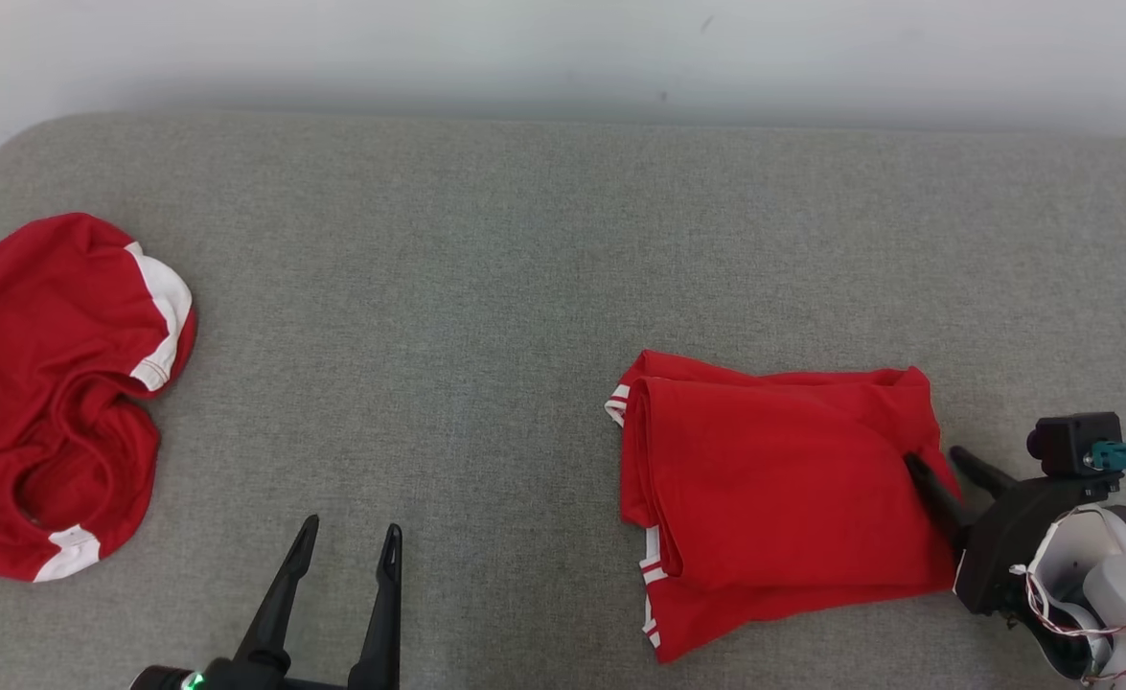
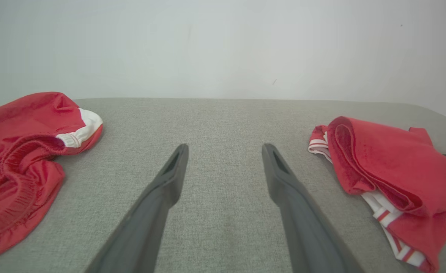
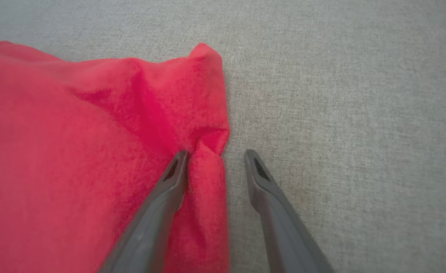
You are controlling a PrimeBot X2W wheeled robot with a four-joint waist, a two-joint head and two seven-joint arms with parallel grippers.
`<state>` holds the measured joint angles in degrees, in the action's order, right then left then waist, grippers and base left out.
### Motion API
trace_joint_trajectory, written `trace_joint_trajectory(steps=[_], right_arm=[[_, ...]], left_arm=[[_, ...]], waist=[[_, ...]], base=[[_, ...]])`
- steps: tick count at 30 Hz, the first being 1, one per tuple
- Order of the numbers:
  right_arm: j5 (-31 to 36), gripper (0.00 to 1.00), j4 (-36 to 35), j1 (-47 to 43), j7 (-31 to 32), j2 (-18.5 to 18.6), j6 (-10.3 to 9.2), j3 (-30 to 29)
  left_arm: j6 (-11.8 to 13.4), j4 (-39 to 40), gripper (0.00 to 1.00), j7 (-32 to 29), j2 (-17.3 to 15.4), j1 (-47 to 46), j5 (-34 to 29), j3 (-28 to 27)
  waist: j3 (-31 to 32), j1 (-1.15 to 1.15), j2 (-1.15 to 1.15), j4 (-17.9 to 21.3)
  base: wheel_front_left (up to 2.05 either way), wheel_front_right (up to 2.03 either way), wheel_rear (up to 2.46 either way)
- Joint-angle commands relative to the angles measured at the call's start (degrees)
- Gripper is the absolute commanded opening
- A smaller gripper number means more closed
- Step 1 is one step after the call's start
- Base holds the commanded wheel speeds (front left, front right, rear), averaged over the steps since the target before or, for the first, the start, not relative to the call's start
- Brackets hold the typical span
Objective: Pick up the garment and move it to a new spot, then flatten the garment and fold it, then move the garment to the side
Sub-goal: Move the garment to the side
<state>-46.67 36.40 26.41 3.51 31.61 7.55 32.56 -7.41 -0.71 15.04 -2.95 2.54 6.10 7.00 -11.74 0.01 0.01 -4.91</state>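
My right gripper pinches the garment by its puckered folded edge (image 1: 936, 455) (image 3: 208, 166) next. That edge bunches up while the rest of the red garment lies flat.
A folded red garment (image 1: 773, 479) with white-striped trim lies on the grey surface at the centre right, also seen in the left wrist view (image 2: 390, 170). My right gripper (image 1: 936, 458) stands open at the garment's right edge, one finger pressed on the red cloth (image 3: 93, 151) and the other on bare grey fabric; midway between the tips (image 3: 217, 153) lies the cloth's puckered edge. My left gripper (image 1: 350, 532) is open near the front edge, over bare surface (image 2: 224, 148), apart from both garments.
A second red garment (image 1: 50, 383) with white trim lies crumpled at the far left (image 2: 21, 151). The grey padded surface (image 1: 486, 287) runs back to a white wall (image 1: 563, 48). Bare surface stretches between the two garments.
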Motion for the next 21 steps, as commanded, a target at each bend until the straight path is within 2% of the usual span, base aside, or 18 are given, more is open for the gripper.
trace_joint_trajectory(steps=[1, 2, 3, 11, 21], right_arm=[[-0.1, 0.24, 0.6, -0.7, 0.7, 0.0, -0.15, 1.1], [-0.3, 0.05, 0.5, -0.6, 0.7, 0.1, -0.15, 1.3], [-0.4, 0.00, 0.4, -0.4, 0.8, 0.3, -0.16, 1.5], [1.8, 0.00, -1.6, 3.2, -3.2, 2.1, -0.19, 1.8], [6.6, 0.00, -2.7, 7.1, -8.1, 2.1, -0.16, 0.3]], left_arm=[[-0.1, -0.1, 1.00, 0.1, 0.1, -0.6, -0.2, 0.0], [-0.1, -0.1, 1.00, 0.1, 0.1, -0.7, -0.1, 0.1], [-0.1, -0.1, 1.00, 0.1, 0.1, -0.9, -0.1, 0.2], [0.0, 0.9, 1.00, 0.1, -0.6, -1.9, 0.5, -0.1], [0.0, 3.4, 1.00, 0.1, -2.8, -3.6, 1.4, 0.9]], waist=[[-0.3, -0.01, -0.01, 0.2], [-0.5, -0.01, -0.01, 0.3], [-0.6, -0.01, -0.01, 0.3], [-2.3, -0.01, -0.01, 1.2], [-5.2, -0.01, -0.01, 5.4]], base=[[0.00, 0.00, 0.00], [0.00, 0.00, 0.00], [0.00, 0.00, 0.00], [0.00, 0.00, 0.00], [0.00, 0.00, 0.00]])
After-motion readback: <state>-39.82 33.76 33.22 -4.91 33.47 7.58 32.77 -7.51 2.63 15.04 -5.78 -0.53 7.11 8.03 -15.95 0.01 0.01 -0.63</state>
